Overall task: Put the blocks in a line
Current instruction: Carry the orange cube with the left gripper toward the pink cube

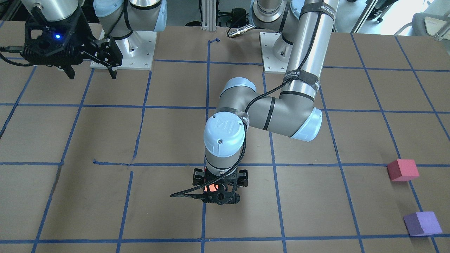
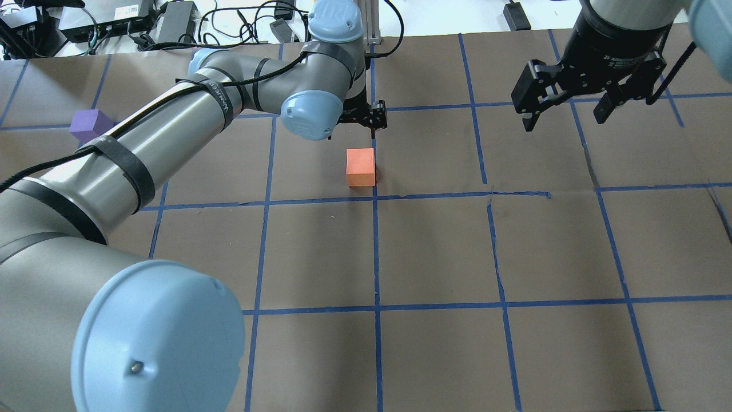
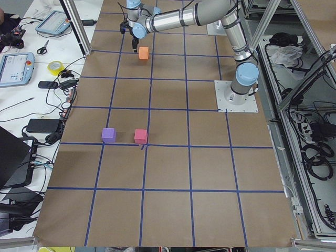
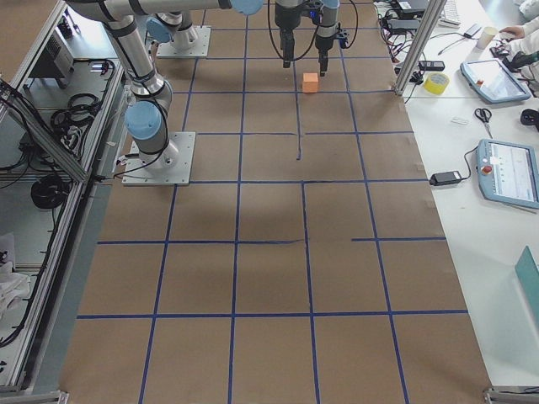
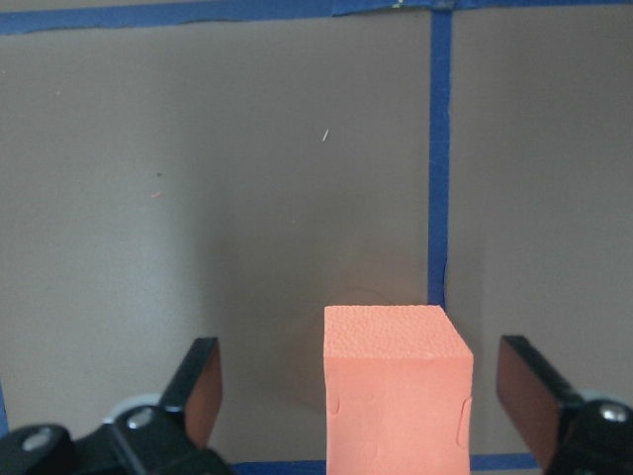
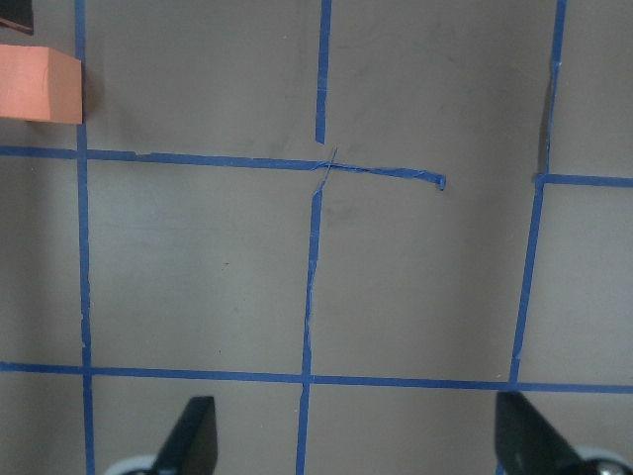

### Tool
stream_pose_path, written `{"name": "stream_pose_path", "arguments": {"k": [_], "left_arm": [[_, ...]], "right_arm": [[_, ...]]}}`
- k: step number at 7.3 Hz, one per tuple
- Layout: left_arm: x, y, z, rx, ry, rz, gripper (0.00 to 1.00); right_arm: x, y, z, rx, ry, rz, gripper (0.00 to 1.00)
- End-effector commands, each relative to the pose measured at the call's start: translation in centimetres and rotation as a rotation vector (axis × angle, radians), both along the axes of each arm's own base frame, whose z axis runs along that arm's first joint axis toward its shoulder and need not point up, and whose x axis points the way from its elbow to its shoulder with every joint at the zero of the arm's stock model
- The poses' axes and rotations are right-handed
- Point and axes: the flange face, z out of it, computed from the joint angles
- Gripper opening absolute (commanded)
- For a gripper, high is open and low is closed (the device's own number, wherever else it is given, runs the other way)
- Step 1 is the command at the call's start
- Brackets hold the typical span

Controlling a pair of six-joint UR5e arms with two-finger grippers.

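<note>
My left gripper is going to pick up the orange block (image 2: 361,167) next by its opposite sides, to set it in line between the red-pink and purple blocks.
The orange block (image 2: 361,167) sits on the brown table next to a blue tape line, and also shows in the exterior left view (image 3: 143,52). My left gripper (image 5: 366,396) is open and hovers just over it. Its fingers (image 5: 198,386) stand either side of the orange block (image 5: 398,386) with gaps, not touching. In the front-facing view the left gripper (image 1: 219,189) covers most of the block. The red-pink block (image 1: 403,170) and the purple block (image 1: 422,223) lie apart near the table's left end. My right gripper (image 2: 564,120) is open, empty and raised.
The table (image 2: 434,252) is brown paper with a grid of blue tape lines. My left arm (image 2: 171,131) stretches across the left half and hides the red-pink block in the overhead view. The purple block (image 2: 90,125) shows beside it. Cables and devices lie beyond the far edge.
</note>
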Motion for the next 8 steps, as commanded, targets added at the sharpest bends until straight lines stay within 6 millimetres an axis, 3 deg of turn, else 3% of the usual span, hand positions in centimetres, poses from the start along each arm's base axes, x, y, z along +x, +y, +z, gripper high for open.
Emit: {"name": "stream_pose_path", "arguments": {"k": [1,8], "left_arm": [[-1.2,0.9,-0.1,0.012,-0.004,-0.012,1.0],[-1.0,3.1,-4.5,0.115,-0.021,-0.034,1.0]], "right_arm": [[-0.1,0.1,-0.7,0.016,0.006,0.004,1.0],[0.0,0.2,-1.6,0.023,0.0,0.009,1.0]]}}
